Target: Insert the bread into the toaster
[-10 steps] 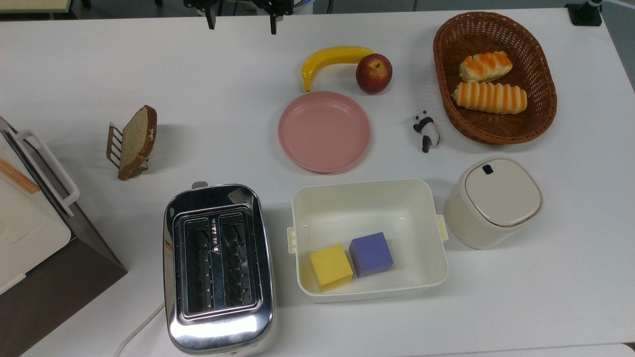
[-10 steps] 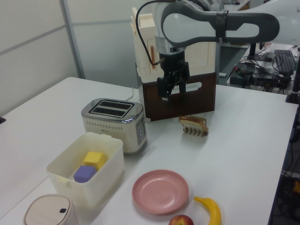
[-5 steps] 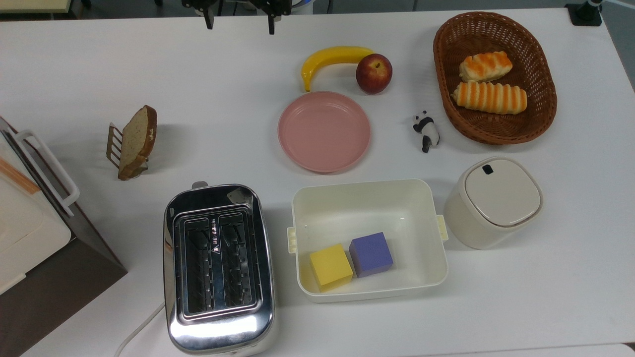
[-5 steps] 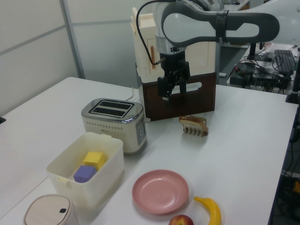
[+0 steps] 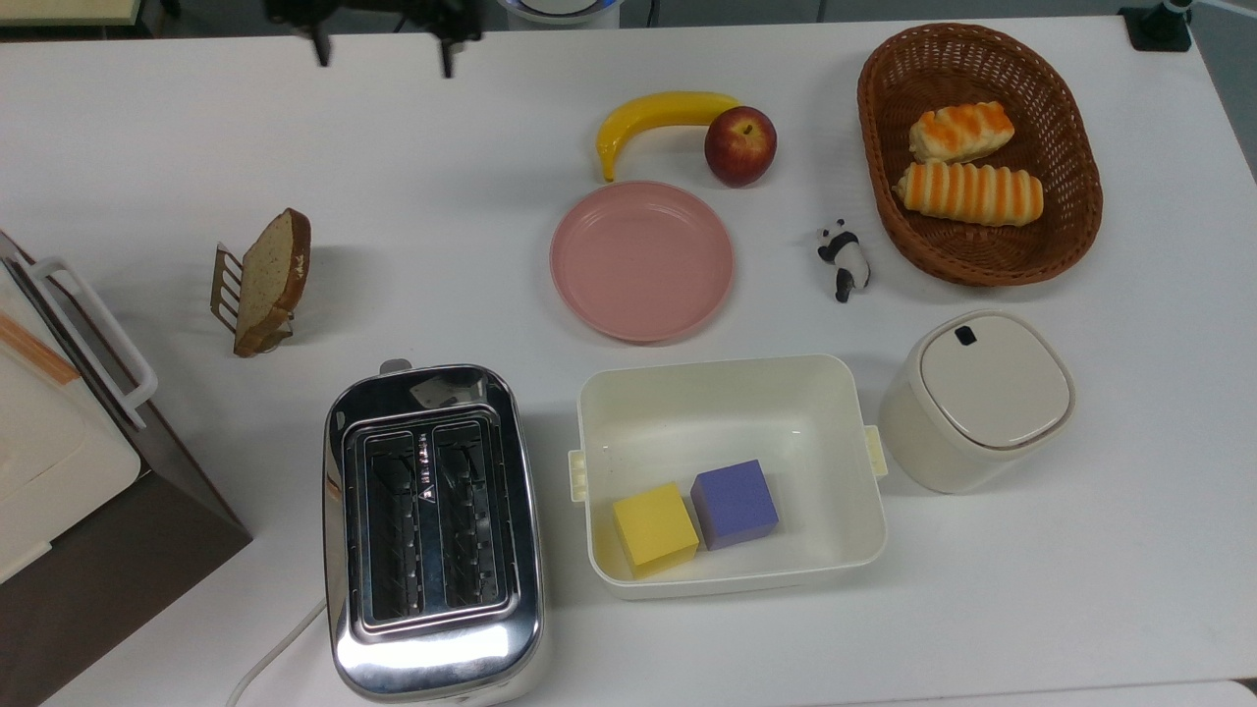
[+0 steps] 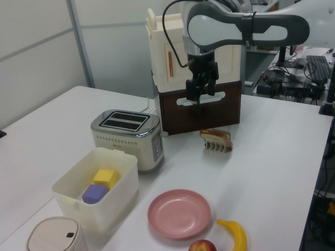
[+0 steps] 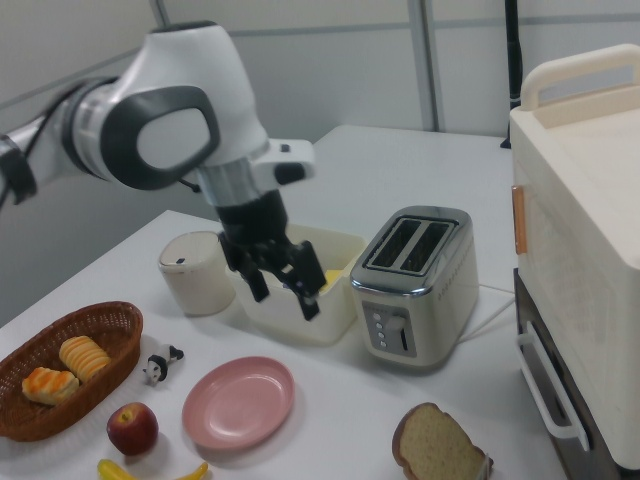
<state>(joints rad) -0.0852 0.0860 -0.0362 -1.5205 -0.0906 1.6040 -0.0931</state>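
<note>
I need to put the bread down into the toaster's slots, so I should first grab it with my gripper by its crust edge clear of the rack [image 6: 216, 133].
The bread [image 5: 272, 278] is a tan slice with a dark crust, leaning upright in a small silver metal rack [image 5: 224, 285] at the top view's left. It also appears as the bread [image 7: 436, 446] low in the right view and edge-on as the bread [image 6: 214, 133] in the left view. The chrome toaster [image 5: 432, 656] stands nearer the front with both slots empty; toaster [image 6: 127, 136], toaster [image 7: 416, 285]. My gripper [image 5: 383, 57] hangs open and empty over the table's far edge, well apart from the bread; gripper [image 6: 201, 97], gripper [image 7: 283, 293].
A white-and-brown box appliance [image 5: 59, 462] stands beside the bread at the top view's left. A pink plate [image 5: 641, 260], banana [image 5: 658, 116], apple [image 5: 739, 145], panda figure [image 5: 843, 259], basket [image 5: 1070, 236] of rolls, white bin [image 5: 732, 407] with two cubes and lidded container [image 5: 982, 398] fill the right.
The open gripper has moved toward the top view's left along the far edge, nearer the bread's side. Nothing on the table has shifted.
</note>
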